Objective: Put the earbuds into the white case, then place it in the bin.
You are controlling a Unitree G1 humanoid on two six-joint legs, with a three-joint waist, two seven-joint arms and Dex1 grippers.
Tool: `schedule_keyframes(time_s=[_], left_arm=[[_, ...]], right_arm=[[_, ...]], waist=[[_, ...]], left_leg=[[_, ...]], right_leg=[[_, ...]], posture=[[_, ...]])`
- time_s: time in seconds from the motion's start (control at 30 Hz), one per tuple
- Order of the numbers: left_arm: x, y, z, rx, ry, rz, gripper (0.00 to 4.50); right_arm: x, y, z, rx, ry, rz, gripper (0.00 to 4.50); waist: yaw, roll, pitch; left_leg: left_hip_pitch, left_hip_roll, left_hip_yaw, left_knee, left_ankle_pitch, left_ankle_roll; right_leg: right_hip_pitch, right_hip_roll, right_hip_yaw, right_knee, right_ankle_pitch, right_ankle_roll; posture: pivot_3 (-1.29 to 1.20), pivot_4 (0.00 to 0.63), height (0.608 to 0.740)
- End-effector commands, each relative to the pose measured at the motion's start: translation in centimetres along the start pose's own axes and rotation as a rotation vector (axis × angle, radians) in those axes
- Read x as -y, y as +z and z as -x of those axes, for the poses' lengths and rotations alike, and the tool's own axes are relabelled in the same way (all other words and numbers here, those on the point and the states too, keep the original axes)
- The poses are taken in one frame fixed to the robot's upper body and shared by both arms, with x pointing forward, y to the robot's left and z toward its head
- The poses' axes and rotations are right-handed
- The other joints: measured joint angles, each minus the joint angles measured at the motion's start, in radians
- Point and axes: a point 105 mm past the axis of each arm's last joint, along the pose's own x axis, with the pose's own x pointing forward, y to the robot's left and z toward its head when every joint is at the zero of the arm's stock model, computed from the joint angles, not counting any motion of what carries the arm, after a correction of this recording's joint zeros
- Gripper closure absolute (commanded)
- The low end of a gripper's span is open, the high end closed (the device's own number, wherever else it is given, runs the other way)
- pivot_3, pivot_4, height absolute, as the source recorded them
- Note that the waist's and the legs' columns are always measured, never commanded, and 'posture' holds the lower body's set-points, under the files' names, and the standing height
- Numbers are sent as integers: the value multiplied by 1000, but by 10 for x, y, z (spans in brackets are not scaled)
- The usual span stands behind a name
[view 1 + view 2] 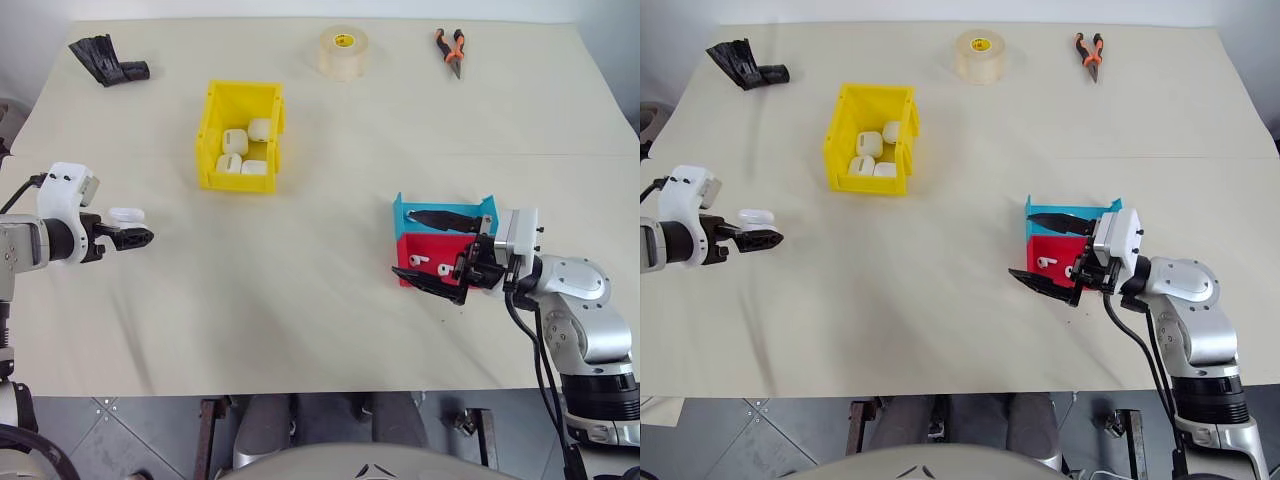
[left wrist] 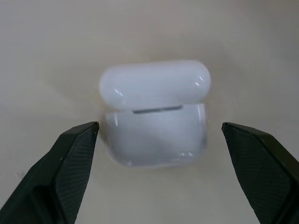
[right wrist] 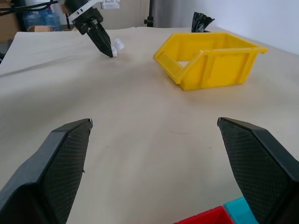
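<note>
My fingers are on either side of the white case's body, so it is time for my left gripper to close on the white case now.
The white case [image 2: 154,140] lies on the table with its lid [image 2: 154,84] flipped up. My left gripper [image 1: 135,238] is open, a finger on either side of the case and neither touching it. Two earbuds [image 1: 417,261] lie in the low red tray [image 1: 404,250] at the right. My right gripper [image 1: 428,252] hangs open over that tray, one finger [image 1: 440,218] across the blue tray [image 1: 400,212] and the other at the red tray's near edge. The yellow bin [image 1: 240,181] stands in the middle far part of the table with several white cases inside.
A roll of tape [image 1: 343,51] and orange-handled pliers [image 1: 451,48] lie along the table's far edge, and a black object [image 1: 108,61] sits at the far left corner. In the right wrist view the bin [image 3: 210,65] and my left gripper [image 3: 100,37] stand across open tabletop.
</note>
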Motion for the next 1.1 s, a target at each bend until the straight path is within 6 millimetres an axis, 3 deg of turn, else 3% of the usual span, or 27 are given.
schedule_keyframes(time_s=[0.03, 0.1, 0.2, 0.3, 0.33, 0.47, 0.57, 0.67, 0.77, 0.93, 1.03, 1.1], left_arm=[[-3, 7, 0, 20, 8, -30, 18], [-3, 4, -3, 1, 6, -22, 18], [-1, -2, -4, -46, -5, -13, 562], [-1, -4, -3, -60, 0, 0, 1539], [1, -4, -3, -61, -4, 4, 1678], [8, -1, 1, -14, -35, 10, 1680], [18, 15, 7, 160, -112, -14, 1680], [51, 43, 35, 556, -320, -126, 1680], [84, 36, 56, 763, -472, -197, 1680], [128, 16, 68, 892, -642, -252, 1680], [147, 8, 64, 919, -694, -256, 1680], [172, 8, 59, 962, -748, -277, 1680]], right_arm=[[1, 13, 3, 30, -14, 37, 0], [0, 14, 3, 34, -18, 35, 0], [0, 15, 2, 38, -21, 37, 0], [-1, 15, 3, 36, -23, 36, 0], [-1, 15, 3, 35, -23, 35, 0], [0, 14, 3, 32, -21, 32, 0], [0, 13, 3, 30, -17, 26, 0], [0, 12, 2, 28, -11, 23, 0], [2, 11, 2, 24, -8, 24, 0], [4, 12, 3, 17, -8, 30, 0], [6, 11, 6, 3, -15, 35, 0], [6, 11, 10, -11, -25, 42, 0]], waist=[[0, 0, 0], [0, 0, 0], [0, 0, 0], [0, 0, 0], [0, 0, 0], [-1, 0, 0], [0, 0, 0], [2, 0, 0], [-1, -2, 1], [1, -2, 1], [7, -2, 1], [15, -2, 0]], left_leg=[[0, 0, 0, 0, 0, 0], [0, 0, 0, 0, 0, 0], [0, 0, 0, 0, 0, 0], [0, 0, 0, 0, 0, 0], [0, 0, 0, 0, 0, 0], [0, 0, 0, 0, 0, 0], [0, 0, 0, 0, 0, 0], [-1, 0, -1, 2, 0, 0], [-2, 1, -2, 3, 0, 0], [-1, 1, -1, 3, 0, 0], [-1, 0, -1, 3, 0, 0], [-1, 0, -1, 4, 0, 0]], right_leg=[[0, 0, 0, 0, 0, 0], [0, 0, 0, 0, 0, 0], [0, 0, 0, 0, 0, 0], [0, 0, 0, 1, 0, 0], [0, 0, 0, 1, 0, 0], [0, 0, 1, 1, 0, 0], [0, 0, 1, 1, 0, 0], [0, 0, 0, 1, 0, 0], [0, -1, 0, 1, 0, 0], [0, -1, 0, 1, 0, 0], [0, -1, 0, 1, 0, 0], [0, -1, 0, 1, 0, 0]], posture=[[0, 150, 740], [0, 150, 740], [0, 150, 740], [0, 150, 740], [0, 150, 740], [0, 150, 740], [0, 150, 740], [0, 150, 740], [0, 150, 740], [0, 150, 740], [0, 150, 740], [0, 150, 740]])
